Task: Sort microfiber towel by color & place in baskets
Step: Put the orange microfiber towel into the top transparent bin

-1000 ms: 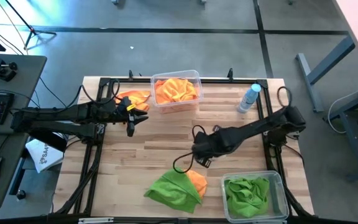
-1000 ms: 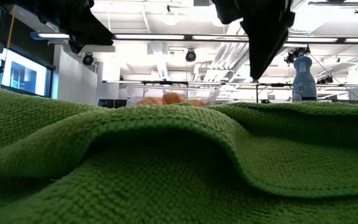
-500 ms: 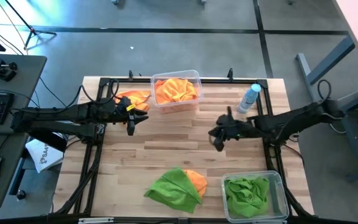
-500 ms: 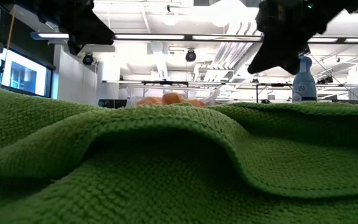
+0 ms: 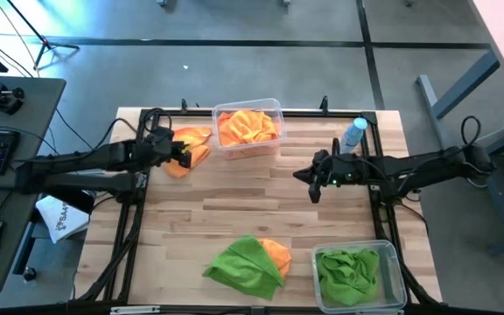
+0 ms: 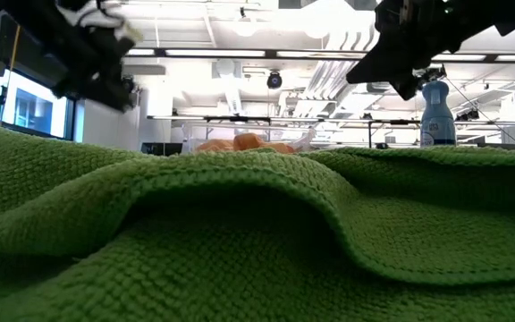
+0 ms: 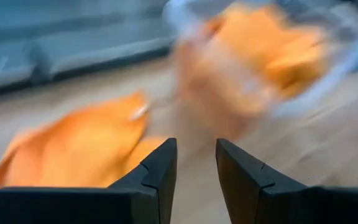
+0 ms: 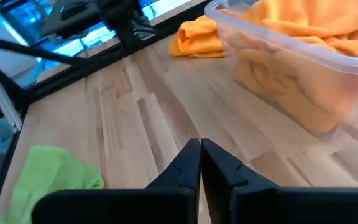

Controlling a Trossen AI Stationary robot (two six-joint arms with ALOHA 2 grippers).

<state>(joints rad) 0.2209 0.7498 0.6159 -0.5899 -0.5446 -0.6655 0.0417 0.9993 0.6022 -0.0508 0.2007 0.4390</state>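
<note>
My left gripper grips the loose orange towel by its edge next. Then the towel goes into the basket of orange cloth.
A loose orange towel lies flat at the far left of the table, also seen in the left wrist view. My left gripper hovers open just short of it, nothing between its fingers. The far basket holds orange towels. The near-right basket holds green towels. A green towel lies over another orange towel near the front edge. My right gripper hangs shut and empty above the table's right middle.
A blue bottle stands at the far right, just behind my right arm. Bare wood spans the table's middle between the two grippers. In the low view the green towel fills the foreground.
My right gripper has pulled away from the green and orange pile at the front, going toward the table's far and right edges and tipping up from pointing down to nearly level. My left gripper has swung toward the far edge and turned toward the loose orange towel.
</note>
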